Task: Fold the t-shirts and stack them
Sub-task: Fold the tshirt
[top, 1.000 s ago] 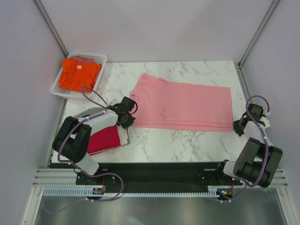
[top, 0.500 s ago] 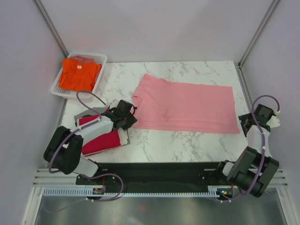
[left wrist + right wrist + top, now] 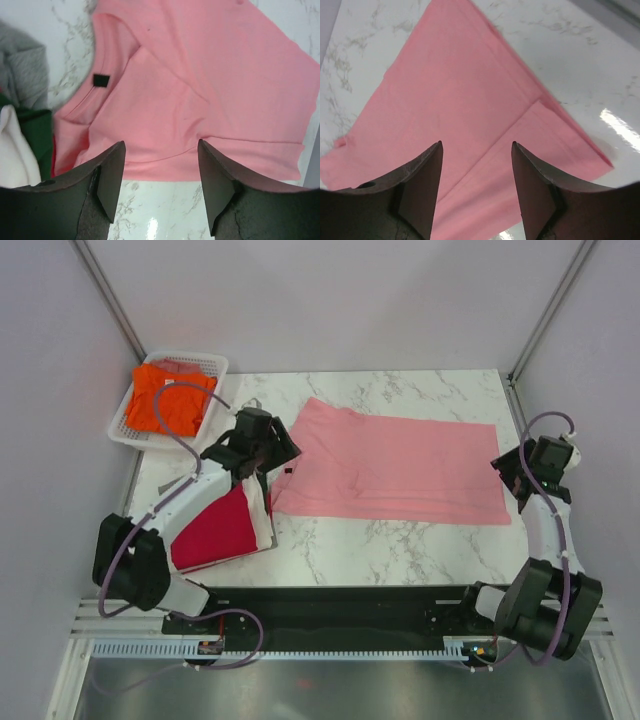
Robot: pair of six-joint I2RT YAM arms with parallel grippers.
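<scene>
The robot's right gripper should next pick up the light pink t-shirt (image 3: 395, 468) by the far corner (image 3: 490, 429) opposite the collar, to fold the far side of the t-shirt nearward.
The light pink t-shirt (image 3: 395, 468) lies flat across the middle of the table, folded lengthwise into a long band. Its collar with a black label (image 3: 101, 80) is at the left end. My left gripper (image 3: 262, 452) hovers open over that collar end with nothing between its fingers (image 3: 112, 180). My right gripper (image 3: 515, 472) stands open above the shirt's right end (image 3: 470, 100), also empty. A folded crimson red t-shirt (image 3: 215, 530) rests on a white one (image 3: 268, 522) at the near left. An orange t-shirt (image 3: 160, 400) lies in the basket.
The white mesh basket (image 3: 125, 432) sits at the far left corner. Grey fabric (image 3: 22, 65), a green piece (image 3: 37, 127) and white cloth (image 3: 12, 155) lie by the pile left of the collar. Bare marble (image 3: 400, 540) runs along the near edge.
Both grippers were shut at the pink shirt's near corners; they have opened, let go, and moved up and toward the back. The shirt lies released, with its near-left corner shifted slightly.
</scene>
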